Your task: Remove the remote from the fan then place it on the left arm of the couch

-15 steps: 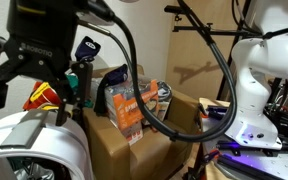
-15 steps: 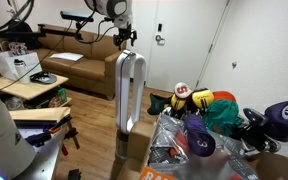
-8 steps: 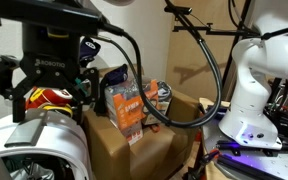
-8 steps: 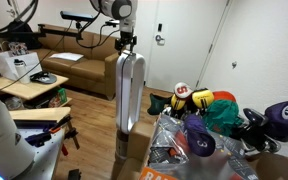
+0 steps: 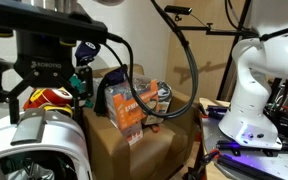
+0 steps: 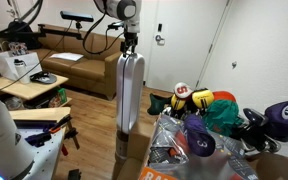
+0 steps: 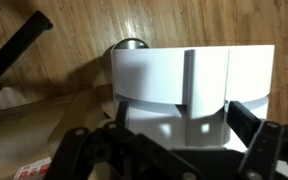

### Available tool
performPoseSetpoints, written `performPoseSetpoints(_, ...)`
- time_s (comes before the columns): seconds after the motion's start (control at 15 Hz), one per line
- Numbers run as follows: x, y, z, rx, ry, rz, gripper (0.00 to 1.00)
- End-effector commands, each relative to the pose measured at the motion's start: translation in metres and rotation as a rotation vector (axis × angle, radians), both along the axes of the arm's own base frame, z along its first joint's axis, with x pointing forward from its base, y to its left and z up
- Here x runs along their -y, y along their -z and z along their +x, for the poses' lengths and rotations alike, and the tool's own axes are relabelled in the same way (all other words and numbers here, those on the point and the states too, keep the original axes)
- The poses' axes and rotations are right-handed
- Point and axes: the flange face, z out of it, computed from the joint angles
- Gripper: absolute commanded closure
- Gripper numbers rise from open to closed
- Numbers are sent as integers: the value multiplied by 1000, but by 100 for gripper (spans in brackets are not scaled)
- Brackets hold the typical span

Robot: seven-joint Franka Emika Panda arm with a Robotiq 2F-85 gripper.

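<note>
The remote [image 5: 29,127] [image 7: 206,80] is below my fingers, so my gripper would miss it if I closed now. I will first go lower.
The fan [image 6: 130,95] is a tall white tower standing on the wood floor; its rounded white housing fills the lower left in an exterior view [image 5: 34,145]. In the wrist view its white top [image 7: 154,75] lies just below me, with a narrow white raised strip across it, apparently the remote [image 7: 206,80]. My gripper [image 7: 184,118] is open, one dark finger on each side of the fan's top. It also shows in both exterior views [image 5: 39,95] [image 6: 130,47]. The tan-brown couch [image 6: 74,65] stands against the far wall.
A cardboard box [image 5: 134,140] with snack bags stands next to the fan. My own white robot arm [image 5: 254,80] is mounted on a table near it. Wooden tables [image 6: 29,88] stand near the couch. Golf club head covers and bags [image 6: 209,105] are piled in front.
My gripper has straightened and come down onto the top of the fan, staying open. The fan has not moved.
</note>
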Motion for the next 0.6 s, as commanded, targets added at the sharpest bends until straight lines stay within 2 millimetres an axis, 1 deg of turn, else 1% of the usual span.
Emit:
performPoseSetpoints(0.0,-1,7,12,39,-82,-37,0)
performPoseSetpoints(0.13,-2,8,15,63,-104,-44,0)
performPoseSetpoints(0.2,-3,8,17,77,-111,-47,25)
performPoseSetpoints(0.27,-5,8,17,89,-113,-55,26)
performPoseSetpoints(0.53,-13,3,17,148,-133,-45,54)
